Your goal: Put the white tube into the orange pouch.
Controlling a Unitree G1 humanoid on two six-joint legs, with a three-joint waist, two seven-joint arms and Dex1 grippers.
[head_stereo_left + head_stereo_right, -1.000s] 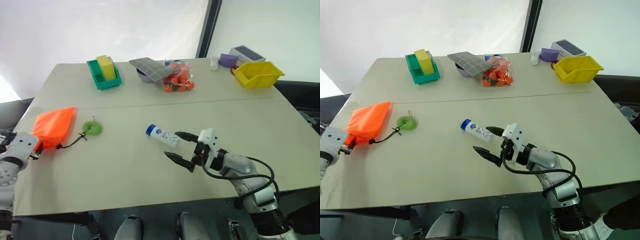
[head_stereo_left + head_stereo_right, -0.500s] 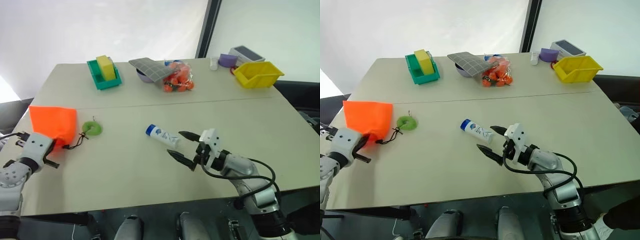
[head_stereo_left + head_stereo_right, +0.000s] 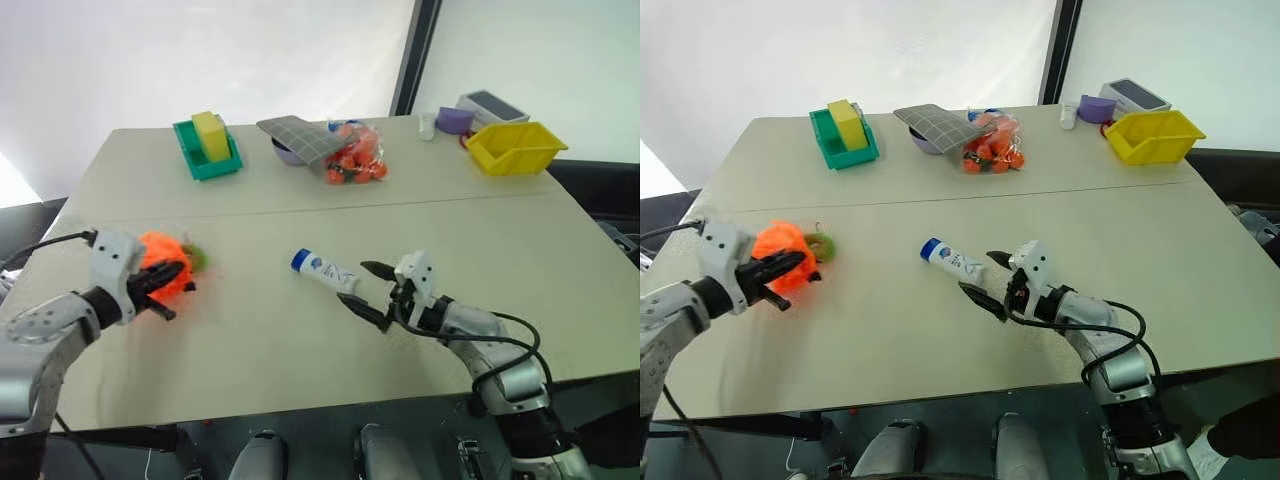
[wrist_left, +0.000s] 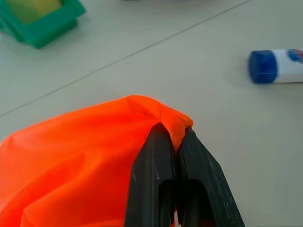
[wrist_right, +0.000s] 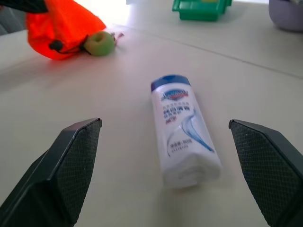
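Observation:
It isn't time to close yet: bare tabletop shows between my fingers and the tube's bottom end, so my right gripper needs to move toward that end first and then close on the tube.
The white tube (image 3: 328, 272) with its blue cap lies flat near the middle of the table. My right gripper (image 3: 362, 287) is open just to the right of the tube's bottom end, one finger on either side of it, touching nothing. In the right wrist view the tube (image 5: 182, 132) lies between the two fingers (image 5: 75, 165). The orange pouch (image 3: 160, 271) hangs bunched at the left, and my left gripper (image 3: 168, 288) is shut on its fabric edge (image 4: 173, 125). Its green ring (image 3: 196, 259) sits just behind the pouch.
Along the far edge stand a green bin (image 3: 208, 152) with a yellow block, a grey checked cloth (image 3: 300, 135) over a bowl, a clear bag of orange fruit (image 3: 355, 160), a small white bottle (image 3: 428, 125), a purple item (image 3: 456, 120) and a yellow bin (image 3: 515, 148).
My left gripper shut on the pouch, lifted it off the table's left edge and carried it rightward, bunching it. The right gripper edged slightly toward the tube and stayed open.

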